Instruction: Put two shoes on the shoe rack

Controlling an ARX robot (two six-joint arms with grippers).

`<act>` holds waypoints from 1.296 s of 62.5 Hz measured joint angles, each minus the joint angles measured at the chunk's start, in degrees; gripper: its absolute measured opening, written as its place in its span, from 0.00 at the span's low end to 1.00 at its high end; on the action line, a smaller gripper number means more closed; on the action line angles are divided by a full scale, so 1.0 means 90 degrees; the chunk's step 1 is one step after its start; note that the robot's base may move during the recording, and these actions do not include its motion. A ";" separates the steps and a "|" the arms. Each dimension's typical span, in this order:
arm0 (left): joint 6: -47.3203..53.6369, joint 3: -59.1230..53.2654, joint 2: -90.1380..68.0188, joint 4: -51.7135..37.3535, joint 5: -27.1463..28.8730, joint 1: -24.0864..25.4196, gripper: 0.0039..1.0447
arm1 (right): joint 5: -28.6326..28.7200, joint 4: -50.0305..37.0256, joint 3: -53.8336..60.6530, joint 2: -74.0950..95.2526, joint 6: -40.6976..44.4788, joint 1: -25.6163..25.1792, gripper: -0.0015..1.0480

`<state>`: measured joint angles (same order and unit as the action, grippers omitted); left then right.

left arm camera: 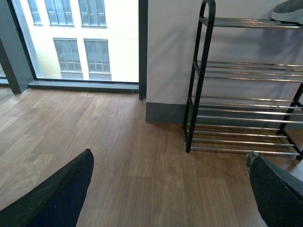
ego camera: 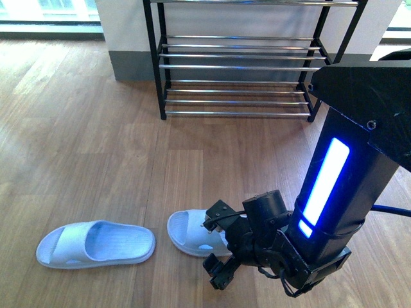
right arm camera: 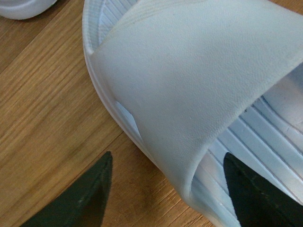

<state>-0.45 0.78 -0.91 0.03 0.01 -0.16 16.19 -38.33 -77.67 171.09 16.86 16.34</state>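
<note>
I should grab the pale blue slide by its strap edge [right arm camera: 189, 165] with my right gripper next. Then the slide can go on the rack.
Two pale blue foam slides lie on the wooden floor: one [ego camera: 96, 244] at the left, the other [ego camera: 186, 231] in the middle. My right gripper [ego camera: 217, 247] is open and straddles the middle slide. Up close, one finger [right arm camera: 85, 198] is over the floor outside the slide's side wall and the other finger [right arm camera: 255, 198] is over the ribbed footbed, with the strap [right arm camera: 199, 80] edge between them. My left gripper [left arm camera: 170, 189] is open above bare floor, facing the black shoe rack [left arm camera: 246, 101]. A grey sneaker's toe [left arm camera: 289, 12] rests on the rack's top tier. The rack [ego camera: 237, 67] stands against the far wall.
A white wall with a grey skirting board [left arm camera: 165, 112] runs behind the rack, and a floor-length window [left arm camera: 80, 42] lies to its left. The end of the other slide [right arm camera: 23, 7] shows in the right wrist view. My right arm's black column with a blue light [ego camera: 327, 179] rises at the right.
</note>
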 joint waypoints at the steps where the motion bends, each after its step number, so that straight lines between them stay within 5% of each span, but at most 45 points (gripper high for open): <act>1: 0.0000 0.0000 0.0000 0.0000 0.0000 0.0000 0.91 | 0.0017 0.0000 -0.0010 0.0000 -0.0051 0.0002 0.58; 23: 0.0000 0.0000 0.0000 0.0000 0.0000 0.0000 0.91 | 0.0039 -0.0231 0.0034 -0.0058 -0.0576 0.0070 0.02; 32: 0.0000 0.0000 0.0000 0.0000 0.0000 0.0000 0.91 | -0.0245 -0.0607 0.0529 -0.0469 -0.1059 0.0039 0.02; 54: 0.0000 0.0000 0.0000 0.0000 0.0000 0.0000 0.91 | -0.2331 -0.1241 0.3534 -0.3402 -0.2431 -0.0782 0.02; 81: 0.0000 0.0000 0.0000 0.0000 0.0000 0.0000 0.91 | -0.2295 -0.0471 0.6045 -0.7626 -0.2929 -0.2013 0.02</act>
<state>-0.45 0.78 -0.91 0.03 0.01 -0.16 -4.47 -42.57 -23.27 102.45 -9.50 -1.78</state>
